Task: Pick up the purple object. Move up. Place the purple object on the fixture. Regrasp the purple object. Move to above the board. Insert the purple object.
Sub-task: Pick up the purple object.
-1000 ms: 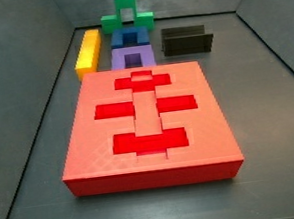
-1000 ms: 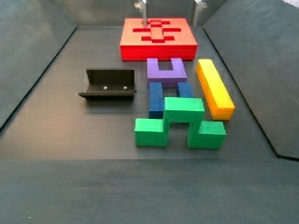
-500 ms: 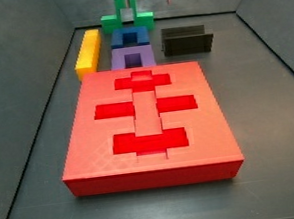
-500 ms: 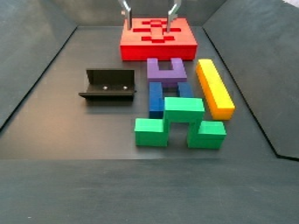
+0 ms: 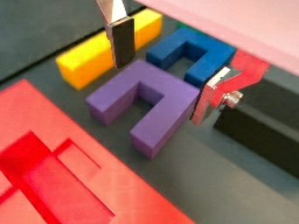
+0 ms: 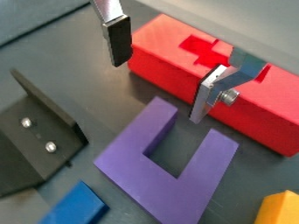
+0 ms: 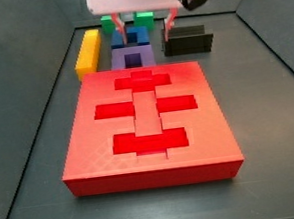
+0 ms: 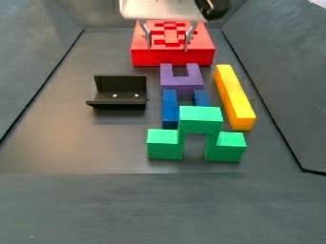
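My gripper should grab the U-shaped block by one prong (image 7: 147, 58) (image 5: 162, 131) next. Then it should stand this purple block up on the black fixture.
The purple object (image 7: 133, 58) is a U-shaped block lying flat on the floor between the red board (image 7: 146, 132) and a blue block (image 7: 129, 38). It also shows in a side view (image 8: 182, 76) and in both wrist views (image 5: 170, 109) (image 6: 122, 162). My gripper (image 7: 144, 33) is open and empty, hanging just above the purple object near the board's far edge, as also seen in a side view (image 8: 170, 44). Its fingers (image 5: 121, 39) (image 6: 208, 92) straddle the block from above without touching it. The black fixture (image 8: 117, 92) stands beside the purple object.
A yellow bar (image 8: 234, 95) lies along one side of the purple and blue blocks. Green blocks (image 8: 192, 132) sit beyond the blue block (image 8: 178, 103). Dark sloped walls ring the floor. The board (image 6: 222, 66) lies close to one finger.
The gripper has come down into view over the board's far edge and now hangs lower, over the purple object. The blocks, board and fixture have not moved.
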Robot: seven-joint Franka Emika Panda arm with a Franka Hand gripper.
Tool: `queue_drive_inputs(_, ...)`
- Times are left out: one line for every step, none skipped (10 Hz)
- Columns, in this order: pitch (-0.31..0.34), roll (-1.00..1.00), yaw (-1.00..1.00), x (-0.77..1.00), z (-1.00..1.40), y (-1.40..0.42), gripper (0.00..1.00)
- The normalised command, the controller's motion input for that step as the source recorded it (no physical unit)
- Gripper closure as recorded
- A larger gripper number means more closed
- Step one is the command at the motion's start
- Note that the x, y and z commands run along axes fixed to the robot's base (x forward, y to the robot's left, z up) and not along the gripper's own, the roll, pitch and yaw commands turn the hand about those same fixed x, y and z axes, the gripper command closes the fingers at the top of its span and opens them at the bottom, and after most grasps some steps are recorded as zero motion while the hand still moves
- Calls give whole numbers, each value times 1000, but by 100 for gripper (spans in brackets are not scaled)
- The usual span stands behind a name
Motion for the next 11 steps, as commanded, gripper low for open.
queue_drive_inputs(47, -23, 363, 0, -789, 0, 0)
queue_drive_inputs(47, 0, 360, 0, -786, -63, 0)
queue_drive_inputs(106, 313, 189, 86, -523, -489, 0)
queue_drive_inputs(157, 446, 0, 294, -329, -563, 0)
queue_drive_inputs(163, 386, 0, 360, -240, -451, 0)
queue_drive_inputs(134, 267, -23, 354, -166, -237, 0)
queue_drive_inputs(63, 236, 0, 0, -114, 0, 0)
queue_drive_inputs(20, 66, 0, -74, -80, 340, 0)
queue_drive_inputs(0, -9, 0, -291, -9, 437, 0)
queue_drive_inputs(0, -31, 0, -263, 0, 334, 0)
queue_drive_inputs(0, 0, 17, 0, -77, 6, 0)
